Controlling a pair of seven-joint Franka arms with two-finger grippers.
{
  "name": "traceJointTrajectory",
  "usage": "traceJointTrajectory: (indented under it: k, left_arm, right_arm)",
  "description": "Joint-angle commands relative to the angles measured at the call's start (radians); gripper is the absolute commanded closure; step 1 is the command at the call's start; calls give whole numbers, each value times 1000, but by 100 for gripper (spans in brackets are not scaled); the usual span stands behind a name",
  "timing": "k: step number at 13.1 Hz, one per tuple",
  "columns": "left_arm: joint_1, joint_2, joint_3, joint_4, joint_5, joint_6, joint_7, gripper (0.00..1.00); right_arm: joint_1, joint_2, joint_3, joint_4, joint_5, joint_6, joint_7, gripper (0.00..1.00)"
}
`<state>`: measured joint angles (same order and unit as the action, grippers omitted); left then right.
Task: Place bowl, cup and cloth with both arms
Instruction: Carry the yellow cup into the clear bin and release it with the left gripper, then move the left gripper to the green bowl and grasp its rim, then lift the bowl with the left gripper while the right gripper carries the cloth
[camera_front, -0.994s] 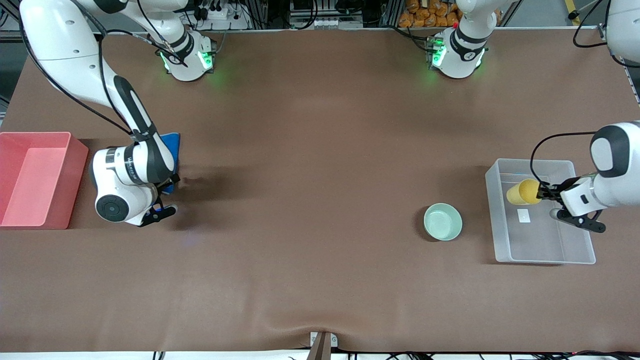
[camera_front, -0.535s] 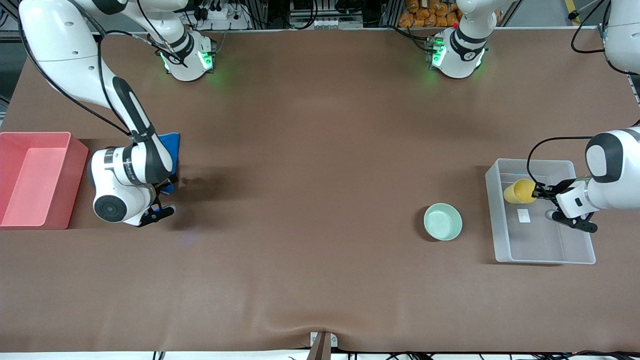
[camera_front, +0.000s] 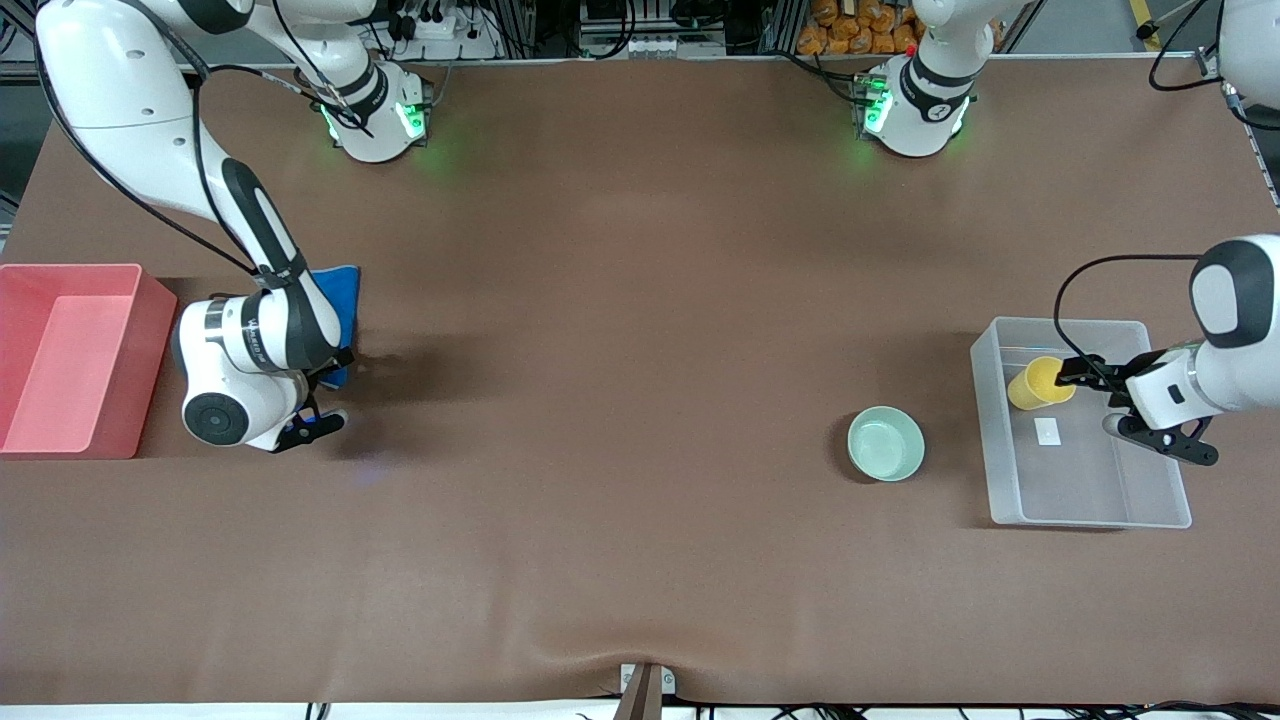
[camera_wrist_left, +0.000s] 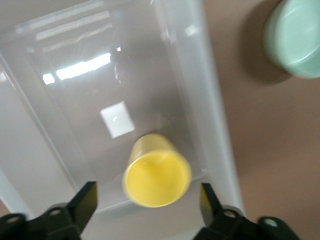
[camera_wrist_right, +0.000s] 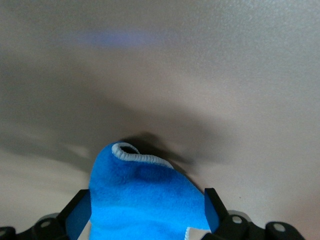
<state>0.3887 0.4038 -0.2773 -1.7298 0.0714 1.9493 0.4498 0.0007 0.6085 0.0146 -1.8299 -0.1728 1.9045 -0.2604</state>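
My right gripper grabs the blue cloth's bunched fold next, to put the cloth in the pink bin.
The yellow cup is inside the clear bin, its open mouth turned toward my left gripper. That gripper hangs open over the bin, and its fingers stand apart from the cup on either side. The mint-green bowl stands upright on the table beside the bin. The blue cloth lies near the pink bin. My right gripper is low over it and open, with a bunched part of the cloth between its fingers. The wrist hides most of the cloth.
A pink bin stands at the right arm's end of the table, close beside the right wrist. A small white label lies on the clear bin's floor. Brown mat covers the table between cloth and bowl.
My left gripper has opened and let go of the yellow cup, which now sits lower in the clear bin, and the hand has drawn back a little. The right wrist has shifted slightly toward the pink bin.
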Motion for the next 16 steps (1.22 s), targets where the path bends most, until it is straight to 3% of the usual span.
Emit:
traceJointTrajectory:
  k: [1,3,6,10,14,15,16]
  left_arm:
    - [-7,-24,-116,19,-30,-20,-182,0]
    - [-69,10,-152,36,-18,25,-345,0]
    - [-233,119,-140,130,36,97,-469,0]
    - [-258,257,-141,157,246,209,-542,1]
    - [-249,322,-140,153,349,252,-510,27]
    - [-249,335,-140,153,352,256,-510,30]
    - [-249,349,-140,151,354,269,-510,35]
  right_arm:
    - [-14,-6,8,-11,13,5,1,0]
    - [-13,-6,10,-11,16,5,6,0]
    - [-16,-4,8,-14,29,8,6,0]
    - [-16,5,8,-17,30,22,6,0]
    - [-16,7,8,-17,30,28,4,0]
    - [-16,7,8,-17,30,31,4,12]
    - [-14,7,8,-17,30,31,4,31]
